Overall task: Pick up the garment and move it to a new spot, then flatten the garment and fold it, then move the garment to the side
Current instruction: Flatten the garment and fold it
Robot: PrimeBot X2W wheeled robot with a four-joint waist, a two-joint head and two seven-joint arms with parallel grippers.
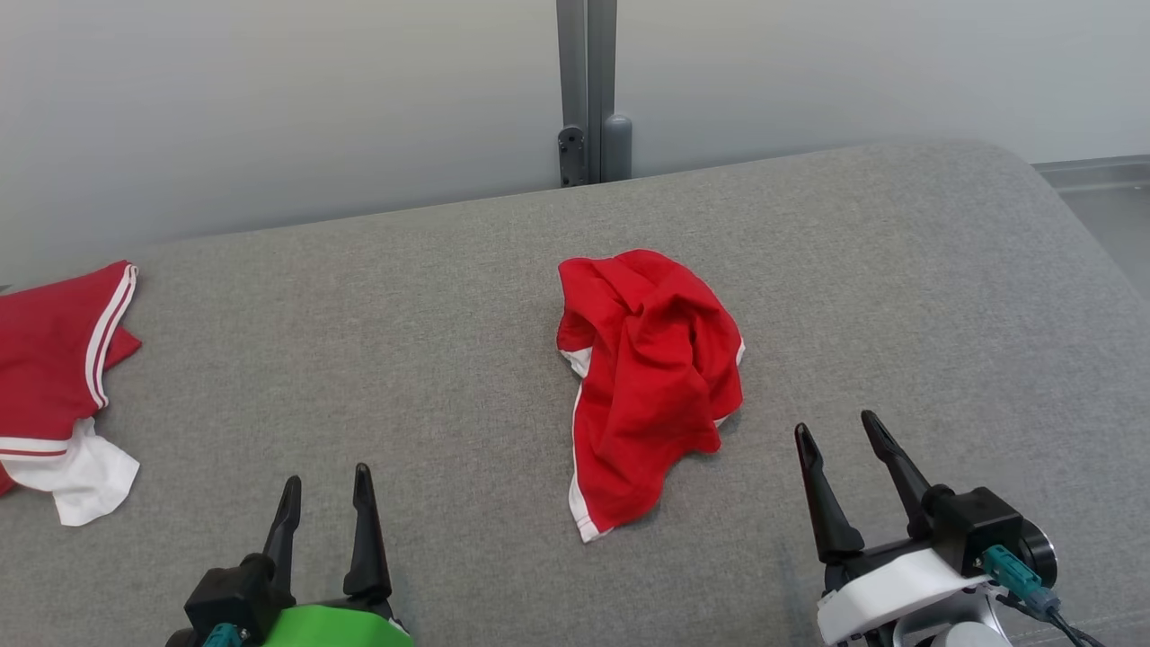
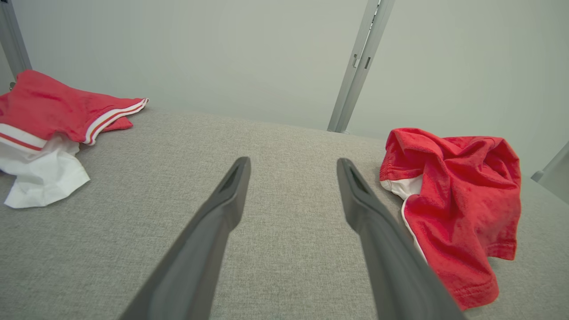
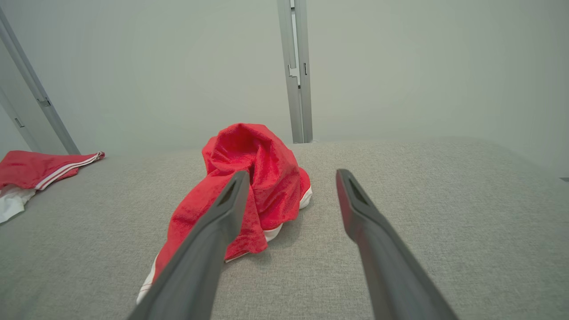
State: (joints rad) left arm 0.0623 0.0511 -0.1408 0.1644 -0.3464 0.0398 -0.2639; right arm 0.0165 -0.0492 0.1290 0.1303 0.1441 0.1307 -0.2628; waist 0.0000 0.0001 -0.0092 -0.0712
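Note:
The robot's right gripper will next grab the garment (image 1: 649, 377) by its white-trimmed edge (image 1: 724, 420), so that it can lift the garment and spread it out together with the left gripper.
A crumpled red garment (image 1: 649, 377) with white trim lies bunched in the middle of the grey padded surface (image 1: 404, 341). My left gripper (image 1: 325, 490) stands open at the lower left, well to the left of the garment, nothing between its fingers. My right gripper (image 1: 842, 438) is open at the lower right, just right of the garment's lower edge and apart from it. In the left wrist view the garment (image 2: 453, 204) lies right of the open left gripper (image 2: 293, 166). In the right wrist view the garment (image 3: 249, 186) sits ahead and left of the open right gripper (image 3: 291, 178).
A second red cloth with white stripes and a white part (image 1: 54, 386) lies at the left edge of the surface. A grey metal post (image 1: 588, 90) stands against the pale wall behind. The surface's rounded corner drops away at the right.

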